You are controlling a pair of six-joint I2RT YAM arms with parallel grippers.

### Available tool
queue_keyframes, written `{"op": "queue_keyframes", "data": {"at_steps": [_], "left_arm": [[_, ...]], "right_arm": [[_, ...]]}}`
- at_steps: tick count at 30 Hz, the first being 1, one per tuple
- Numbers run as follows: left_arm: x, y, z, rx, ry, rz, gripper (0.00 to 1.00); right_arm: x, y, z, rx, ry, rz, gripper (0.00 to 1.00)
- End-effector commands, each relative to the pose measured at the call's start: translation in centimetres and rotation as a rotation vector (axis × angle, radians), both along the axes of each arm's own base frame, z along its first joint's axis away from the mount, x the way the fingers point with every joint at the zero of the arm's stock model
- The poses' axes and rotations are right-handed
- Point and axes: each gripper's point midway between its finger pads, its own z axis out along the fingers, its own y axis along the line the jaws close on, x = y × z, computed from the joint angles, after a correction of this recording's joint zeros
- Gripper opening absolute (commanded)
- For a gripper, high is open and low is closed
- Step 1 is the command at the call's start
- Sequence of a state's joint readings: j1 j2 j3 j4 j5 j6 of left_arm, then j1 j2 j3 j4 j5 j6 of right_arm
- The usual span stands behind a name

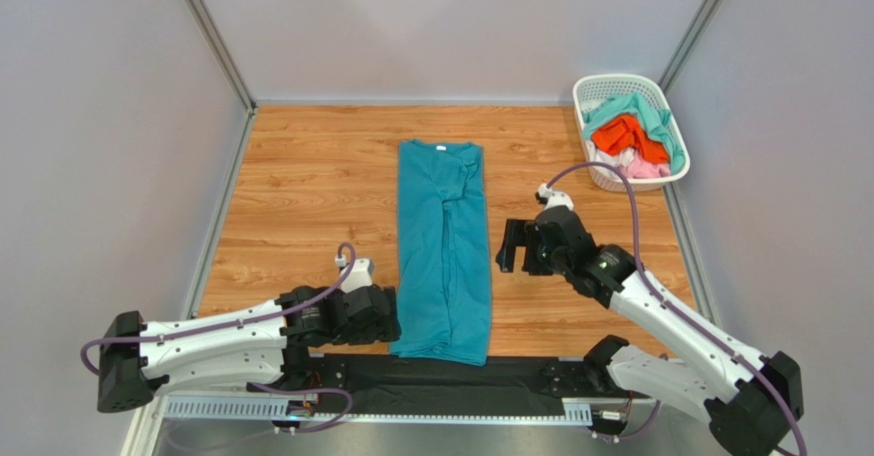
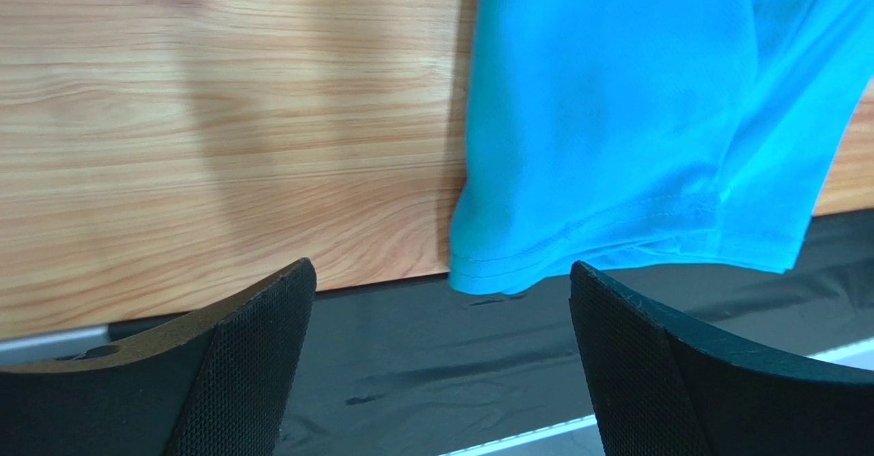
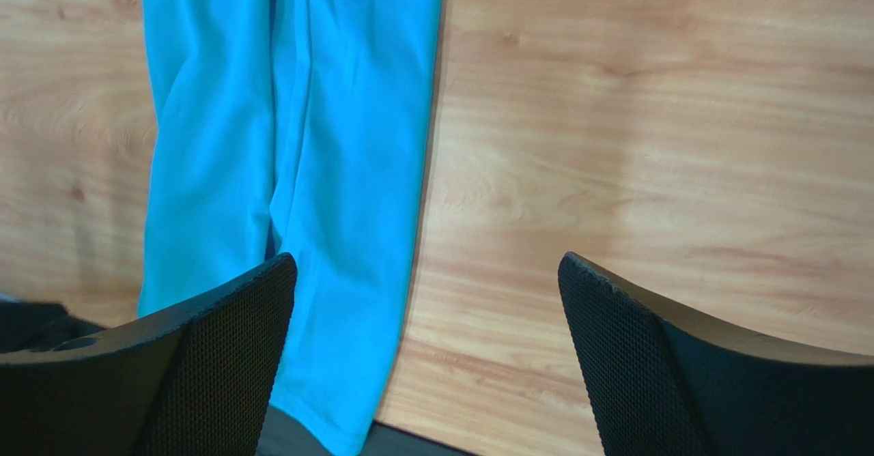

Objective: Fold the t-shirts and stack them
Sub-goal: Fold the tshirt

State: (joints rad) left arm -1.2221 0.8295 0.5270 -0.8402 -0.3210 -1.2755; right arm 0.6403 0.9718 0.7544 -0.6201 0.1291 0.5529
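Note:
The left gripper grabs the teal-blue t-shirt's near hem corner next, with the right gripper to take the other hem corner, to fold the hem toward the neck.
A teal-blue t-shirt (image 1: 443, 251) lies in the middle of the wooden table (image 1: 298, 190), folded lengthwise into a long narrow strip, its white neck label at the far end and its hem over the near edge. My left gripper (image 1: 388, 315) is open and empty beside the shirt's near left corner (image 2: 492, 267). My right gripper (image 1: 510, 246) is open and empty just right of the shirt's right edge (image 3: 349, 169). More t-shirts, orange (image 1: 626, 137), mint-green (image 1: 646, 108) and pale pink (image 1: 644, 169), lie heaped in the basket.
A white lattice basket (image 1: 595, 89) stands at the far right corner of the table. A black mat (image 1: 431, 384) runs along the near edge, also in the left wrist view (image 2: 431, 364). Grey walls enclose the table.

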Motion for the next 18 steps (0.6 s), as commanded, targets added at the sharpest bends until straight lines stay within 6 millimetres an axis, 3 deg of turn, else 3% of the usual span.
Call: {"op": "queue_keyframes", "data": {"at_steps": [1,8,14,18], "left_arm": [[-0.3,-3.0,0.2,-0.113,0.017,-0.073,1.0],[-1.8,-4.4,-0.9,-0.14,0.099,-0.148,0.87],[-2.8,-4.7,-2.4,-0.142,0.162,-0.158,0.82],[-3.7,-4.7,-3.4,-0.132,0.219,-0.159,0.71]], "right_arm": [[-2.1,1.3,0.4,0.069,-0.024,0.01,1.0],[-6.6,2.7,-3.1,0.08,0.082,0.127,1.0],[-8.5,3.8,-4.3,0.087,0.111,0.19,1.0],[-9.3,4.1,-5.3,0.096,0.135,0.207,1.0]]}}
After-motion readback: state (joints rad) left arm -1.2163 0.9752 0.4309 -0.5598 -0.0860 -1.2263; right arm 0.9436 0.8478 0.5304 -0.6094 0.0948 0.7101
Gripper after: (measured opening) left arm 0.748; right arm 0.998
